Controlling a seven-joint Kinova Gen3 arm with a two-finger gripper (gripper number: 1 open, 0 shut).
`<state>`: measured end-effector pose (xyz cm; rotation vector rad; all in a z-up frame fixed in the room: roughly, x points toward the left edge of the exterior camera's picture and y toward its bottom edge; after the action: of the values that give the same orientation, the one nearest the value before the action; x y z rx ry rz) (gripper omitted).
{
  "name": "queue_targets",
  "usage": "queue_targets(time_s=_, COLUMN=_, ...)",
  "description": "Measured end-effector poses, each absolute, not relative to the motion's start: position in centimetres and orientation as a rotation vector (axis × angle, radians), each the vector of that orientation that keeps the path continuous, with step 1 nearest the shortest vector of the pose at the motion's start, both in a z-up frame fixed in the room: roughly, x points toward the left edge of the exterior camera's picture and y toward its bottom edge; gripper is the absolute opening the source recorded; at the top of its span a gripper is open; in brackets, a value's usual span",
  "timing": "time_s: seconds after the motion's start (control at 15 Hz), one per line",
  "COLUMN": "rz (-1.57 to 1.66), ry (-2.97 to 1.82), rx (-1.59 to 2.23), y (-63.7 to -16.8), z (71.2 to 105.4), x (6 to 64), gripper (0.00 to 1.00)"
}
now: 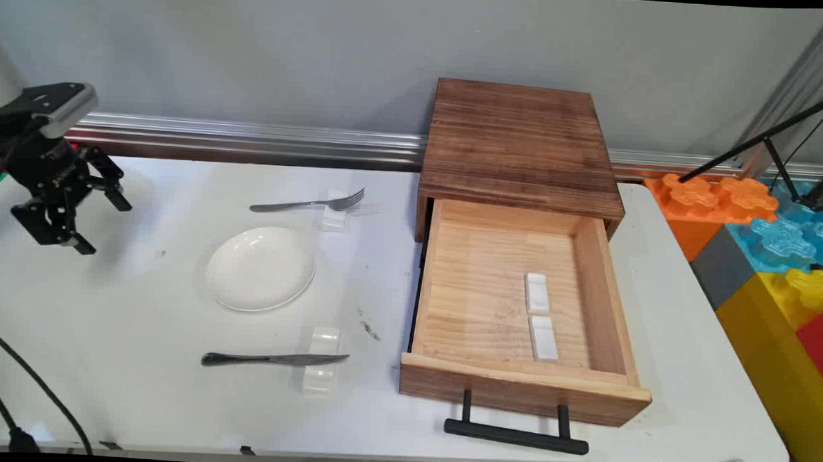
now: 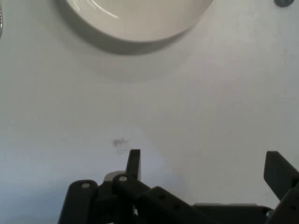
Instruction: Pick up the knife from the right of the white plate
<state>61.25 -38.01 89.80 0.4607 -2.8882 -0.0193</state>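
Note:
My gripper will next grab the serrated metal knife by its handle [image 1: 234,359] to lift the knife off the white block.
My black gripper [image 1: 106,226] hangs above the table's left side, open, with nothing between its fingers. In the hand view the gripper [image 2: 205,163] looks down on bare white table, and the white plate [image 2: 135,18] lies beyond it at the top edge. The plate [image 1: 260,268] sits to the gripper's right in the main view. A fork [image 1: 308,203] rests on a small white block behind the plate. A knife [image 1: 274,358] rests on another white block [image 1: 322,359] in front of the plate.
A wooden box [image 1: 519,145] stands at the back right with its drawer [image 1: 516,388] pulled out. Two small white blocks [image 1: 540,316] lie inside the drawer. The black drawer handle [image 1: 516,435] juts toward the table's near edge. Coloured toy blocks [image 1: 772,233] stand beyond the table's right end.

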Motion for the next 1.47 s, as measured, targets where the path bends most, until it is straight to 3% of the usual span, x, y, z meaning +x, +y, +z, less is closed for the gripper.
queue_targets(time_s=0.6, rz=-0.055, ry=-2.748, rx=0.498, y=-38.4, z=88.8, x=57.4, gripper=1.00)
queue_targets(time_s=1.47, rz=-0.045, ry=-2.684, rx=0.508, y=-34.6, z=85.0, x=48.2, gripper=1.00)
